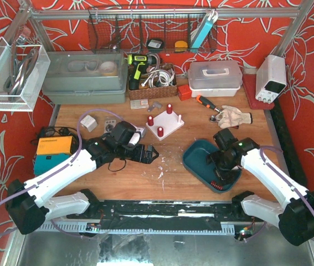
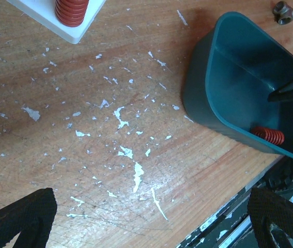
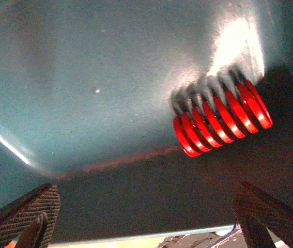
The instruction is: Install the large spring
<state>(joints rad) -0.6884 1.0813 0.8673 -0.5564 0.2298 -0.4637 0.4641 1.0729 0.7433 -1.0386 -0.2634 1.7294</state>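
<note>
I will next grab the large red spring (image 1: 216, 185) (image 3: 221, 118) with my right gripper, across its coils near one end of the spring. The other end stays free for handing over.
The large red spring (image 3: 221, 118) lies on its side in the near corner of the teal tray (image 1: 195, 158); it also shows in the top view (image 1: 216, 185) and the left wrist view (image 2: 268, 136). My right gripper (image 3: 146, 222) is open inside the tray, its fingers (image 3: 25, 214) just short of the spring and not touching it; in the top view it (image 1: 221, 170) hangs over the tray. The white base plate (image 1: 170, 128) with three red springs stands at mid-table. My left gripper (image 1: 152, 155) is open and empty above bare wood, left of the tray (image 2: 239, 93).
A glove (image 1: 237, 116) and a screwdriver (image 1: 206, 103) lie behind the tray. An orange and teal box (image 1: 52, 152) sits at the left edge, a grey cube (image 1: 88, 123) near it. Bins and a power supply (image 1: 271, 77) line the back.
</note>
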